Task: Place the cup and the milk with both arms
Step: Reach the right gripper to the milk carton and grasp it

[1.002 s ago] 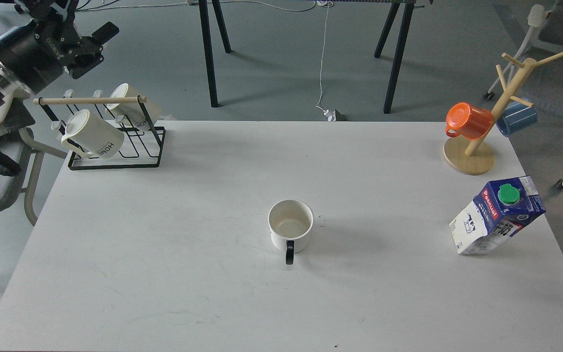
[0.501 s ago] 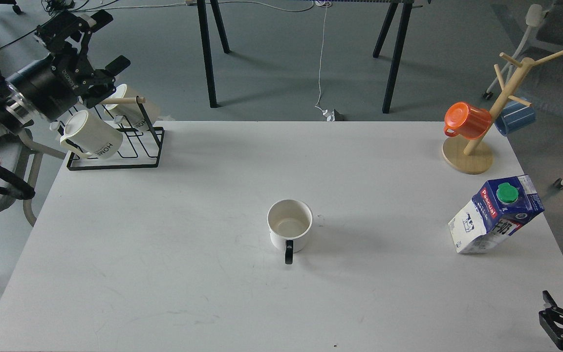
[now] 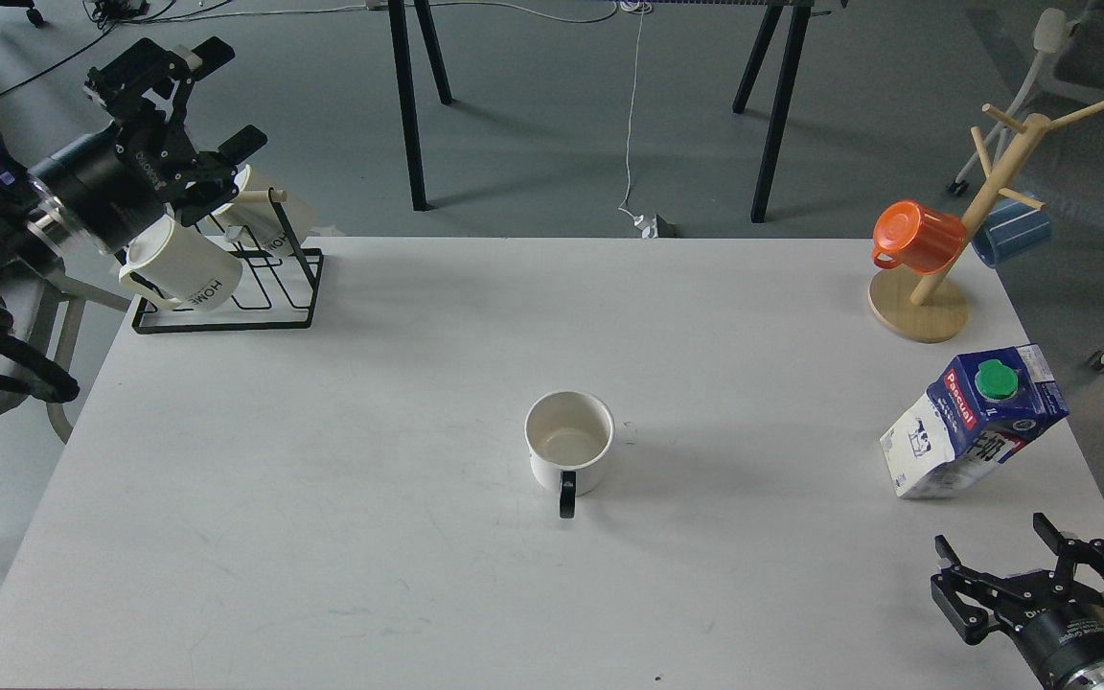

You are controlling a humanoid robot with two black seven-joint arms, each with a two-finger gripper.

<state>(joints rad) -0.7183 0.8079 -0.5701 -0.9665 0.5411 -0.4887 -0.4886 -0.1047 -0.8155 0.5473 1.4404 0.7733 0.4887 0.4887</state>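
Observation:
The carton slopes at its capped top (image 3: 998, 380). My right gripper will next grab the carton by the flat sides of its white lower body (image 3: 928, 454).
The cup (image 3: 569, 445), a squat white mug with a black handle facing me, stands upright at the middle of the white table (image 3: 341, 498). The milk (image 3: 972, 422), a blue and white Pascual carton with a green cap, stands near the table's right edge. My right gripper (image 3: 998, 554) is open and empty at the front right, below the milk and apart from it. My left gripper (image 3: 218, 99) is open and empty, high at the far left above the mug rack.
A black wire rack (image 3: 226, 273) with a wooden bar holds two white HOME mugs (image 3: 180, 265) at the back left. A wooden mug tree (image 3: 954, 240) with an orange cup (image 3: 918, 236) and a blue cup (image 3: 1014, 230) stands at the back right.
My right gripper has come down into view at the front right, below the milk. My left gripper has moved right and down toward the mug rack. Cup and milk have not moved.

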